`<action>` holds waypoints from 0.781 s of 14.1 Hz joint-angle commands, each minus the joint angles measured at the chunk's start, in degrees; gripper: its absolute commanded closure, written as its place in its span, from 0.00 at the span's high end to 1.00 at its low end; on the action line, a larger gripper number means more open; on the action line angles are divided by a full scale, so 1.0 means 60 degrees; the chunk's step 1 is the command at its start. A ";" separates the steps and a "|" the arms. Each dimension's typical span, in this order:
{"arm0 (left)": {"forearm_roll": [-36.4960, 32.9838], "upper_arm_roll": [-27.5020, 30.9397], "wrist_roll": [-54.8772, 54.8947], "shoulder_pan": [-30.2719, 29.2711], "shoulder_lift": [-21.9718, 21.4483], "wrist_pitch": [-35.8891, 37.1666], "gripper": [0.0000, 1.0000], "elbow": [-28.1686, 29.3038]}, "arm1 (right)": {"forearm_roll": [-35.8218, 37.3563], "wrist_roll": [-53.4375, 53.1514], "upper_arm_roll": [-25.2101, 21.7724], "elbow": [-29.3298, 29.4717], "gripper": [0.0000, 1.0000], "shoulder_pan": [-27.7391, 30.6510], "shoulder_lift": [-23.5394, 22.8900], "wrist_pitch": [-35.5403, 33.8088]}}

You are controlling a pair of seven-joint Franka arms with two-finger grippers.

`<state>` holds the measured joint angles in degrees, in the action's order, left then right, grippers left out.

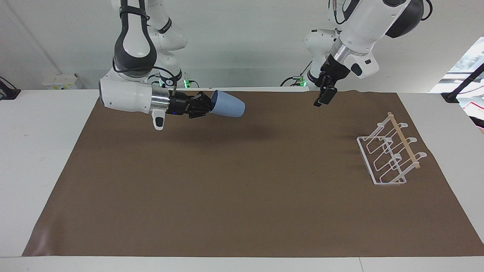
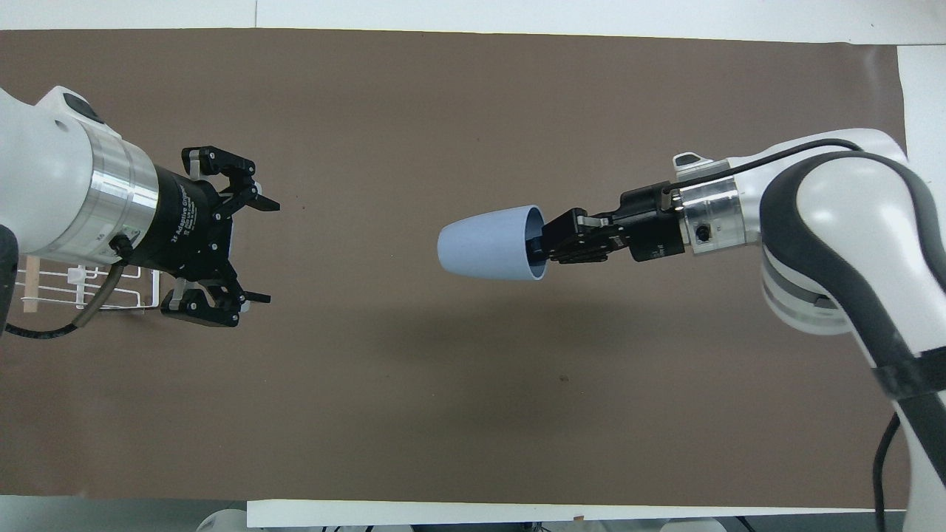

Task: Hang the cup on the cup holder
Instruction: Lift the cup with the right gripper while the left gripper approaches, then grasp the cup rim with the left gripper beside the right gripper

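Observation:
Next, my left gripper takes hold of it by its closed base end, to keep the cup's open rim free for hanging.
My right gripper is shut on the rim of the light-blue cup, with one finger inside it. It holds the cup on its side in the air over the middle of the brown mat, base pointing toward the left arm's end. The cup and the right gripper also show in the overhead view. My left gripper is open and empty, raised over the mat between the cup and the cup holder, its fingers spread wide in the overhead view. The white wire cup holder stands at the left arm's end; the left arm partly hides it in the overhead view.
The brown mat covers most of the white table. Nothing else lies on it.

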<state>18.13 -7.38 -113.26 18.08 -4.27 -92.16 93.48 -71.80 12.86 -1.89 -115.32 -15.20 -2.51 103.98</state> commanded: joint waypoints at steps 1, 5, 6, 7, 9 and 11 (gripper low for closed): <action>0.0215 -0.0044 -0.1510 0.0616 0.0243 -0.0706 1.00 -0.0229 | -0.0905 -0.0122 -0.0022 -0.0263 0.02 -0.0190 0.0242 0.0408; 0.0479 -0.0073 -0.1704 0.1086 0.0740 -0.1777 1.00 -0.0082 | -0.1349 -0.0298 -0.0008 -0.0234 0.02 -0.0629 0.0227 0.0702; 0.0479 -0.0088 -0.1689 0.1189 0.0799 -0.2113 1.00 -0.0053 | -0.1349 -0.0298 -0.0008 -0.0234 0.02 -0.0645 0.0227 0.0702; 0.0479 -0.0088 -0.1675 0.1335 0.0988 -0.2348 1.00 -0.0052 | -0.1349 -0.0312 -0.0008 -0.0234 0.02 -0.0674 0.0227 0.0717; 0.0479 -0.0088 -0.1573 0.1454 0.1194 -0.2642 1.00 -0.0009 | -0.1349 -0.0371 -0.0008 -0.0234 0.02 -0.0792 0.0227 0.0863; 0.0479 -0.0088 -0.1397 0.1585 0.1326 -0.2804 1.00 0.0166 | -0.1349 -0.0385 0.0007 -0.0234 0.02 -0.0821 0.0213 0.1199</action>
<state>20.15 -8.50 -122.65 26.49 3.22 -107.20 93.27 -78.65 11.64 -1.94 -115.60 -19.78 -2.49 109.40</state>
